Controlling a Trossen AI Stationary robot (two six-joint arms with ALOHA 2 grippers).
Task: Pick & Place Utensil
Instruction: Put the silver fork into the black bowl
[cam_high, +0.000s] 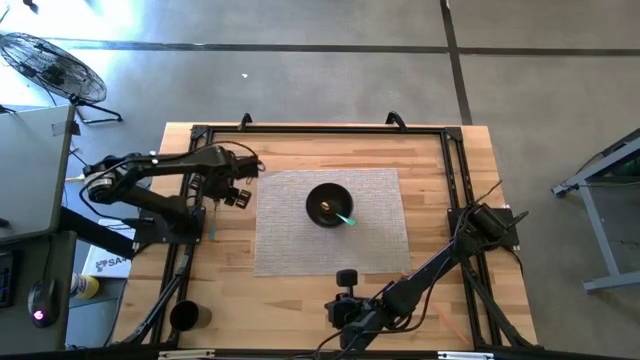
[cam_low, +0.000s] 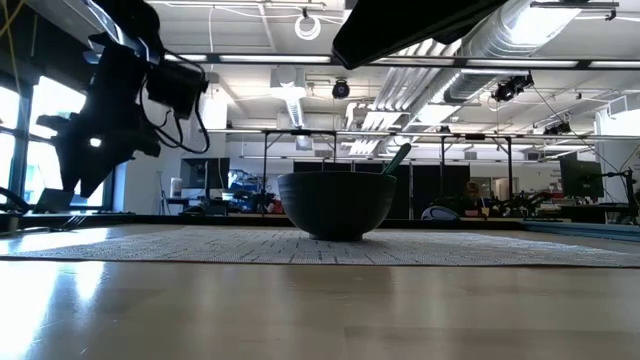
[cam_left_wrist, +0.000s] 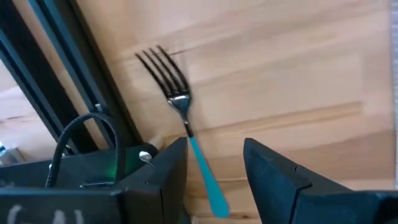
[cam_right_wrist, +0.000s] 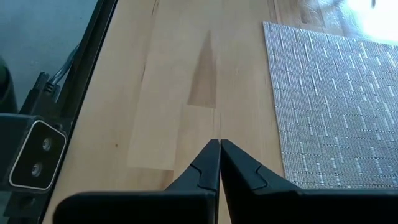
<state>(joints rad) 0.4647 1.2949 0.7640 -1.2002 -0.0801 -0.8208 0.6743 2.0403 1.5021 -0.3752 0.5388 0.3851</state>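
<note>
The fork's tines should stay free to go into the black bowl, so my left gripper needs to grab its teal handle's neck end (cam_left_wrist: 193, 142) next.
A fork (cam_left_wrist: 177, 99) with silver tines and a teal handle (cam_left_wrist: 206, 177) lies flat on the wooden table, left of the grey mat; in the high view it is a thin teal line (cam_high: 213, 224). My left gripper (cam_left_wrist: 214, 158) hovers open above the handle, one finger to each side, clear of the table in the low view (cam_low: 95, 150). A black bowl (cam_high: 328, 204) stands on the mat, and a teal-handled utensil (cam_high: 346, 219) leans on its rim (cam_low: 397, 158). My right gripper (cam_right_wrist: 219, 155) is shut and empty near the table's near edge (cam_high: 347, 277).
The grey woven mat (cam_high: 380, 250) covers the table's middle. Black frame rails (cam_left_wrist: 74, 74) run close beside the fork on the left. A black cup (cam_high: 185, 317) stands at the near left corner. Bare wood lies between mat and rails.
</note>
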